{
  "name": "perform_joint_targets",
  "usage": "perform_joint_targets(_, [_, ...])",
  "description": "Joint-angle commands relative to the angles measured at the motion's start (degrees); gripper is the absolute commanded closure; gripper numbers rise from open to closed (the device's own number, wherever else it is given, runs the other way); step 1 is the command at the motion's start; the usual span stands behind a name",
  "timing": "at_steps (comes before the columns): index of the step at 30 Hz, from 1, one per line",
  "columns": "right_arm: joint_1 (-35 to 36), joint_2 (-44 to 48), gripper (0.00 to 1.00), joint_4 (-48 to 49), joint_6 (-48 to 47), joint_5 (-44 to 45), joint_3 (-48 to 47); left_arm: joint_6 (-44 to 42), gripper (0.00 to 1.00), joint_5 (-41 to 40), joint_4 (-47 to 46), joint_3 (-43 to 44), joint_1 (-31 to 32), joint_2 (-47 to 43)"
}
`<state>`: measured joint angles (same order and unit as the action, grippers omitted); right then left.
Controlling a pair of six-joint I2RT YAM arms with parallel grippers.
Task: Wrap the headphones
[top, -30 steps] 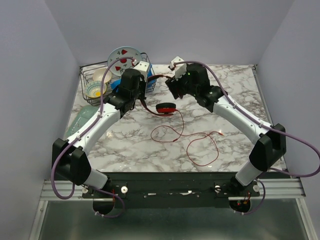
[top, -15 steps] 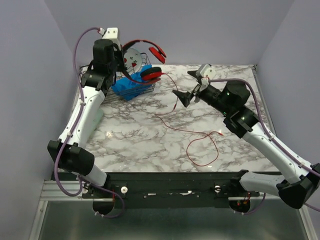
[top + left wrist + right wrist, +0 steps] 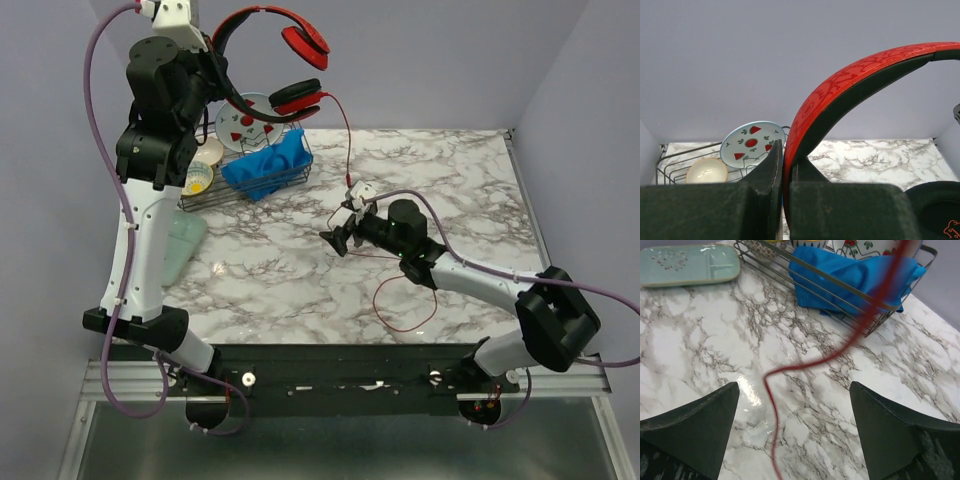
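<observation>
My right gripper grabs the red cable by its part between the ear cup and the loop next, to wrap the headphones [image 3: 290, 45].
The red headphones [image 3: 290, 45] hang high above the table's back left, held by their headband [image 3: 850, 85] in my left gripper [image 3: 215, 75], which is shut on it. One black ear pad [image 3: 935, 207] shows at the lower right of the left wrist view. The thin red cable [image 3: 345, 150] drops from the lower ear cup to the table and ends in a loop [image 3: 405, 305]. My right gripper [image 3: 340, 235] is open, low over the table's middle. In the right wrist view the cable [image 3: 771, 405] runs between its spread fingers [image 3: 695, 430], touching neither.
A wire dish rack [image 3: 245, 185] at the back left holds a blue cloth [image 3: 265, 170], a watermelon plate [image 3: 245, 120] and a bowl [image 3: 200, 178]. A pale green tray [image 3: 180, 245] lies at the table's left edge.
My left arm has lifted the headphones higher, pulling the cable up. My right arm has swung down and left to the cable over the table's middle.
</observation>
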<state>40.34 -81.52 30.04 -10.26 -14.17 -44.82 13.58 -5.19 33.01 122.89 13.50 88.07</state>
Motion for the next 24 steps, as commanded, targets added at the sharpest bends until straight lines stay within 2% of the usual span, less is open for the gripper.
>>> perform_joint_targets(1, [0.6,-4.1,0.02,3.5,-0.6,9.2,-0.8,2.7,1.00,2.1,1.0,2.9,-0.4,-1.5])
perform_joint_targets(4, [0.6,-8.0,0.07,-0.7,-1.1,12.9,-2.6,3.1,1.00,2.5,1.5,3.8,-0.4,-1.5])
perform_joint_targets(5, [0.6,-9.1,0.14,-1.6,-0.8,13.1,-3.0,3.3,1.00,2.5,1.7,4.7,-0.5,-1.5])
perform_joint_targets(7, [0.8,-10.8,0.17,-3.2,0.1,12.2,-3.2,3.8,1.00,2.6,2.1,6.0,-0.8,-1.2])
perform_joint_targets(10, [1.6,-11.7,0.20,-2.5,0.5,12.9,-1.7,4.3,1.00,3.0,2.4,7.7,-0.9,-0.9])
perform_joint_targets(13, [1.8,-12.2,0.29,-2.1,0.7,13.6,0.2,4.3,1.00,3.2,2.2,8.3,-1.1,-0.6])
perform_joint_targets(14, [1.8,-12.3,0.35,-2.1,0.9,13.6,0.5,4.3,1.00,3.2,2.3,8.3,-1.2,-0.6])
perform_joint_targets(16, [1.8,-12.4,0.42,-2.7,1.2,13.8,1.0,4.4,1.00,3.3,2.4,8.3,-1.3,-0.5])
perform_joint_targets(21, [2.2,-13.0,0.73,-5.0,1.6,15.5,1.8,6.1,1.00,4.0,2.3,7.5,-2.5,-0.2])
perform_joint_targets(22, [2.5,-13.1,0.78,-8.0,1.7,16.3,1.2,6.3,1.00,4.0,1.7,6.8,-2.5,-0.2])
perform_joint_targets(23, [2.8,-13.1,0.88,-10.6,2.1,17.2,0.0,6.2,1.00,3.7,1.2,4.9,-2.6,-0.1])
perform_joint_targets(24, [4.1,-13.1,0.92,-13.7,2.0,19.4,-2.8,5.8,1.00,2.8,0.7,3.9,-2.5,0.2])
